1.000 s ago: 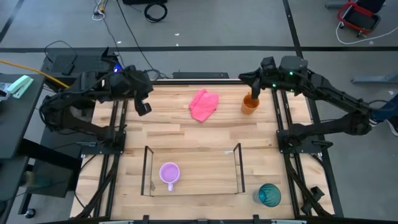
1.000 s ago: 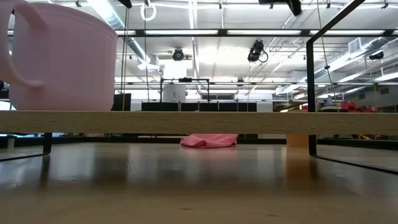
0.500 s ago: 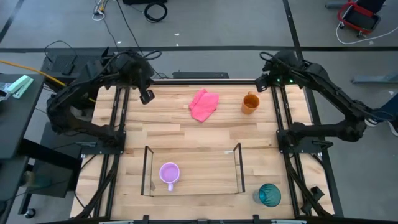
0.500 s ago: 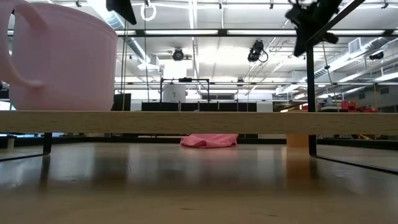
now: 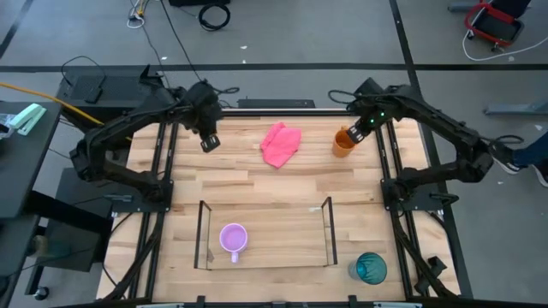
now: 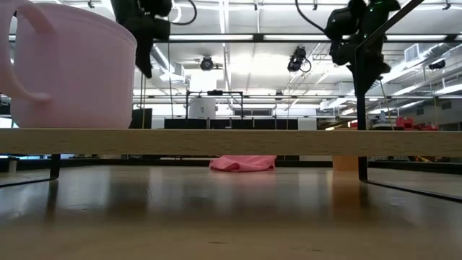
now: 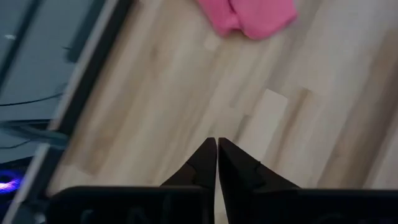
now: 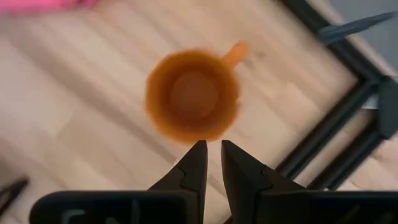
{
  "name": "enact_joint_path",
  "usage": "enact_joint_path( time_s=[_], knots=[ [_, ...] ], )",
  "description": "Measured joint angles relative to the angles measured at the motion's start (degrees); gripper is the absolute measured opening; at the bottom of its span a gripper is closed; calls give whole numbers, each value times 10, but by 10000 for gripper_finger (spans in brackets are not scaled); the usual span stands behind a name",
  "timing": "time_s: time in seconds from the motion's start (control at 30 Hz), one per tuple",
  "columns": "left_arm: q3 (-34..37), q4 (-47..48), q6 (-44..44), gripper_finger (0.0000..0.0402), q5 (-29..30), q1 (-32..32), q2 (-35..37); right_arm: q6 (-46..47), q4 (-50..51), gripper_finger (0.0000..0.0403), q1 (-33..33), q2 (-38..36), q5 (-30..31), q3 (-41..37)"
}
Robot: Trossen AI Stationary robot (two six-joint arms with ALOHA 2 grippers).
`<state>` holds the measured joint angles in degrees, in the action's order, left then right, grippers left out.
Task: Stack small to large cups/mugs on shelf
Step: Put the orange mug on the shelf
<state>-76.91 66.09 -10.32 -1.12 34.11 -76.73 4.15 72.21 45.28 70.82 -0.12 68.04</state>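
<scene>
Next, my right gripper takes hold of the orange mug by its rim (image 5: 336, 139) opposite the handle, to stack the mug on the shelf (image 5: 265, 257).
The orange mug (image 5: 344, 142) stands upright on its base near the table's far right; the right wrist view looks down into the orange mug (image 8: 193, 96), with its handle toward the table frame. My right gripper (image 5: 358, 133) hangs above its rim, fingers narrowly open (image 8: 212, 144), touching nothing. My left gripper (image 5: 210, 141) hovers shut (image 7: 216, 142) over bare wood, left of the pink cloth. The lilac mug (image 5: 234, 238) stands in the shelf (image 5: 265, 257), looming large as the lilac mug (image 6: 68, 65) in the low view. The teal cup (image 5: 371, 268) stands on the table right of the shelf.
A crumpled pink cloth (image 5: 281, 143) lies at far centre, between the two grippers. The shelf's wooden board and dark end frames (image 5: 329, 231) stand at near centre. Black frame rails (image 5: 390, 162) run along both table sides. Bare wood lies between cloth and shelf.
Both grippers have come down into the low view from above. My right gripper has come down toward the orange mug. My left gripper has shifted a little toward the table's right. The mugs, cup and cloth have stayed put.
</scene>
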Motion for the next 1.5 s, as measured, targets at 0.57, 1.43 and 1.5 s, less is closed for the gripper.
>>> enact_joint_path(
  time_s=[0.57, 1.43, 1.5],
  knots=[
    [43, -28, -9, 15, -34, 0, 0, -99, -58, 81, -130, 72, -10, -21],
    [42, -51, -9, 27, -33, 0, 0, -99, -83, 112, -97, 127, 20, -57],
    [42, -51, -9, 30, -33, 0, 0, -99, -85, 112, -97, 127, 20, -65]
  ],
)
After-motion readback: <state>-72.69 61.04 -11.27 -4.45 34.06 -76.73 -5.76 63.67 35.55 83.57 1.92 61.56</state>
